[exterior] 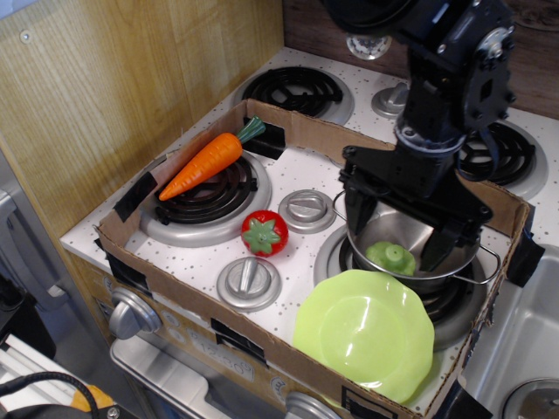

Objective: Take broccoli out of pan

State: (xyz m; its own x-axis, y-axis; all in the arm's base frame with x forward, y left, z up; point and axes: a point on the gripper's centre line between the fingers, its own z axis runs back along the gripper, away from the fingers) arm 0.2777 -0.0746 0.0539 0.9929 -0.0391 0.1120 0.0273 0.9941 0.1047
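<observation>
My gripper will next grab the pale-green broccoli by its stalk [396, 254] to lift it out of the steel pan.
The pale-green broccoli [390, 257] lies in the shiny steel pan [437, 281] on the right front burner. My black gripper [399, 236] reaches down into the pan from above, open. Its left finger stands at the pan's left rim and its right finger [441, 246] is inside the pan to the right of the broccoli. The broccoli sits between the fingers, near their tips; I cannot tell if they touch it. The arm hides most of the pan's back half.
A lime-green plate [365, 332] lies just in front of the pan. A red tomato [264, 233] and two silver knobbed discs [306, 209] sit left of it. A carrot [210, 161] lies on the left burner. A cardboard wall [218, 327] rings the area.
</observation>
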